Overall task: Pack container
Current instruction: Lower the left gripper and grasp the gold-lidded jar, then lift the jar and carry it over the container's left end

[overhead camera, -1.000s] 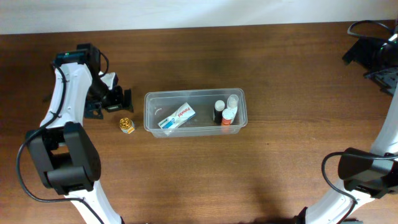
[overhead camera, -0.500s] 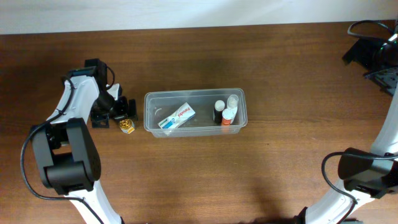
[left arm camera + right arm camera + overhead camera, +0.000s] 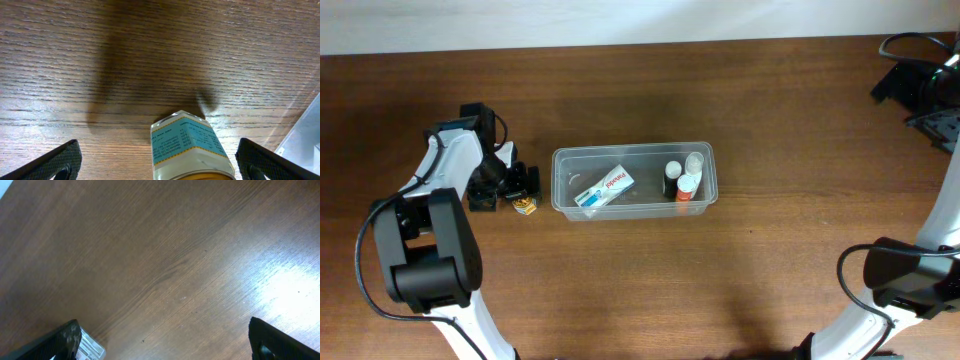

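Note:
My left gripper's fingers reach down level with the teal-labelled bottle's labelled sides, so it is time to close now. Closing now would catch the bottle.
The clear plastic container (image 3: pixel 560 165) sits mid-table and holds a white and blue box (image 3: pixel 605 187) and three small bottles (image 3: pixel 682 178). A small bottle with a teal label and gold cap (image 3: pixel 525 205) lies just left of the container. My left gripper (image 3: pixel 517 186) is open and straddles that bottle. In the left wrist view the bottle (image 3: pixel 190 145) lies between the fingers (image 3: pixel 56 162), with gaps on both sides, and the container's wall (image 3: pixel 306 135) is at the right edge. My right gripper (image 3: pixel 900 85) is open and empty at the far right.
In the right wrist view my gripper (image 3: pixel 165 345) hangs over bare brown table. The clear container's corner shows beside its left finger (image 3: pixel 65 340). The wall edge runs along the back of the table.
My left gripper has moved down, from above the small gold-capped bottle to around it. The right arm and the container have not moved.

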{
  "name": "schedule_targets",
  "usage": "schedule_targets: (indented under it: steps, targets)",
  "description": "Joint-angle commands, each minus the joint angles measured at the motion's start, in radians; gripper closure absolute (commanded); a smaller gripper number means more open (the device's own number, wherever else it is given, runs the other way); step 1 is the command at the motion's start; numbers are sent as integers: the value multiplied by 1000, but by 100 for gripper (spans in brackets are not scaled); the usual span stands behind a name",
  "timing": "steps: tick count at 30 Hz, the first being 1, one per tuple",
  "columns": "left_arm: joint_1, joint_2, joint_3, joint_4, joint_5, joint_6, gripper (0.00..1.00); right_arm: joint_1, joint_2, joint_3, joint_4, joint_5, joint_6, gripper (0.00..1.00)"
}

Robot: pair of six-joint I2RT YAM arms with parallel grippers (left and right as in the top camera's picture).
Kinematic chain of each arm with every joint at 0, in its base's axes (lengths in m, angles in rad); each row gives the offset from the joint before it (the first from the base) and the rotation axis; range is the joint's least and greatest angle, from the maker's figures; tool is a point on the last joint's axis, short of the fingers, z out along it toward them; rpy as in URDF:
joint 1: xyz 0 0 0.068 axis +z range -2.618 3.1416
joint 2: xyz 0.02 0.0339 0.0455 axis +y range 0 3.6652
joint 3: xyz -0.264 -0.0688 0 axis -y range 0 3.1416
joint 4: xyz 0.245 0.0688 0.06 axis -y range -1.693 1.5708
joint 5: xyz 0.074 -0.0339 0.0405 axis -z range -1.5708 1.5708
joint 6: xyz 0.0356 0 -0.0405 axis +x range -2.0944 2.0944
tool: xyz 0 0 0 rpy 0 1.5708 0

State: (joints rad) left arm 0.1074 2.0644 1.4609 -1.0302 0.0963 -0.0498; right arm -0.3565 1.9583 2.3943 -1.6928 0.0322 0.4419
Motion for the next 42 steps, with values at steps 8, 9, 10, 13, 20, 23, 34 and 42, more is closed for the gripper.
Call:
schedule_targets:
  steps: [8,9,10,13,20,23,34,42]
  targets:
    - [-2,-18,-6,3,-35,-2,43,3,-22,-3,-6,-2,0,2]
    - [-2,-18,-6,1,-41,-2,52,3,-22,-3,-6,-2,0,2]
    - [-3,-18,-6,-1,-42,-2,60,3,-22,-3,-6,-2,0,2]
    - [-3,-18,-6,-2,-46,-2,63,3,-22,-3,-6,-2,0,2]
    - [-3,-18,-6,-3,-71,-3,69,3,-22,-3,-6,-2,0,2]
    - [-3,-18,-6,-9,-71,-3,69,3,-22,-3,-6,-2,0,2]
    - [-3,-19,200,-216,-70,-30,69,3,-22,-3,-6,-2,0,2]
    - [-64,-19,514,-418,-71,-33,69,3,-22,-3,-6,-2,0,2]
